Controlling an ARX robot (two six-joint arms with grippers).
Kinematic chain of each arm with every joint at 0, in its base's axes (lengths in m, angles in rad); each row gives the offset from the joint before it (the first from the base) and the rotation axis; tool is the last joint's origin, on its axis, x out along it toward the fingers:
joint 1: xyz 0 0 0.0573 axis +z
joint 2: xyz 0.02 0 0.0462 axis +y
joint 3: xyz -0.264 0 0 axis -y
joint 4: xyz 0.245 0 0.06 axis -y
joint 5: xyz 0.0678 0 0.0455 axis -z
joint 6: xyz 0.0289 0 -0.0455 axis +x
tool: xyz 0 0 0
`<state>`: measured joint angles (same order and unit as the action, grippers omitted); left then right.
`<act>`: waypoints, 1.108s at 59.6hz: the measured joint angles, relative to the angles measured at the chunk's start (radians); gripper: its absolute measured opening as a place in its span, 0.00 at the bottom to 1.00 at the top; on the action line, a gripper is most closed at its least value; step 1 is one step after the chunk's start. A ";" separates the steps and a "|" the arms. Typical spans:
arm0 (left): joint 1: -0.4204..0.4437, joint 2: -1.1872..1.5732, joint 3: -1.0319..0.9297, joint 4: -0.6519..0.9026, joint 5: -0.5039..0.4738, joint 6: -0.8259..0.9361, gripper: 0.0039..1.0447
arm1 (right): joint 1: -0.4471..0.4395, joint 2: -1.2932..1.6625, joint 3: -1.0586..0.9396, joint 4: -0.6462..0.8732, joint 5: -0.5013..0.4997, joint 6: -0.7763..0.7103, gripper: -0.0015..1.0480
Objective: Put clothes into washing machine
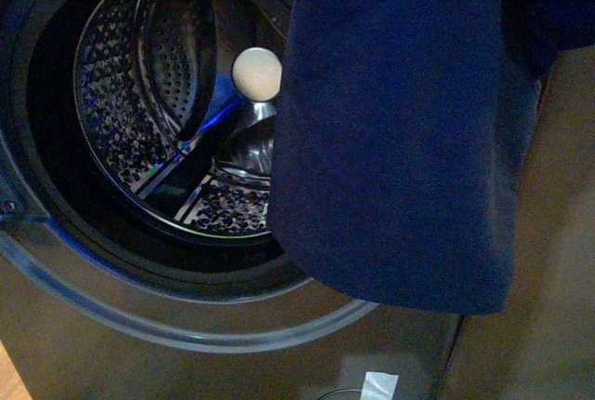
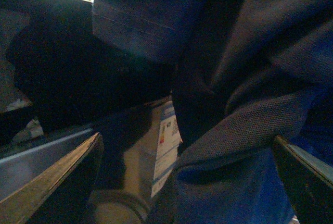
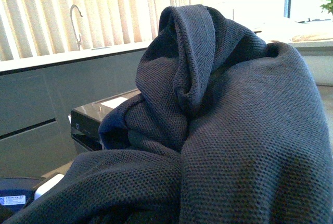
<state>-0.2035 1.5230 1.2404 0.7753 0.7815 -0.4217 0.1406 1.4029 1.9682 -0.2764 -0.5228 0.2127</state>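
Next, the left gripper grabs the dark navy garment by its drooping lower fold to load the drum.
The washing machine fills the front view, its round porthole open onto the perforated steel drum. The clothes, a dark navy garment, hang in front of the porthole's right side, with the lower hem just below the rim. In the right wrist view the same mesh fabric is bunched over my right gripper, which is shut on it; its fingers are hidden. My left gripper stands open under the hanging clothes, which droop between its fingers.
A pale round knob shows inside the drum. A white tag sits low on the machine's front, and a label sticker appears in the left wrist view. A black appliance and a counter with a tap lie behind.
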 joint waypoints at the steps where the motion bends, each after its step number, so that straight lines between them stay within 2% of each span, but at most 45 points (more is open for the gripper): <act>1: 0.001 0.014 0.017 0.005 0.002 -0.010 0.94 | 0.000 0.000 0.000 0.000 0.000 0.000 0.09; 12: -0.015 0.051 0.037 0.200 0.122 -0.194 0.94 | 0.000 0.000 0.000 0.000 0.001 0.000 0.09; 19: -0.066 0.037 0.003 0.338 0.208 -0.299 0.94 | 0.000 0.000 0.000 0.000 0.000 0.000 0.09; 24: -0.107 0.029 -0.013 0.379 0.238 -0.342 0.94 | 0.000 0.000 0.000 0.000 -0.001 0.000 0.09; 29: -0.157 0.025 -0.015 0.338 0.237 -0.340 0.94 | 0.000 0.000 0.000 0.000 -0.001 0.000 0.09; 34: -0.203 0.024 -0.008 0.251 0.198 -0.309 0.94 | 0.000 0.000 0.000 0.000 -0.001 0.000 0.09; 46: -0.285 0.031 0.028 0.203 0.092 -0.246 0.94 | 0.000 0.000 0.000 0.000 0.000 0.000 0.09; 66: -0.435 0.045 0.158 -0.094 -0.262 0.034 0.94 | -0.001 0.000 0.000 0.000 0.006 0.000 0.09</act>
<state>-0.6388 1.5681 1.3983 0.6811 0.5198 -0.3878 0.1398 1.4029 1.9682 -0.2764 -0.5167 0.2127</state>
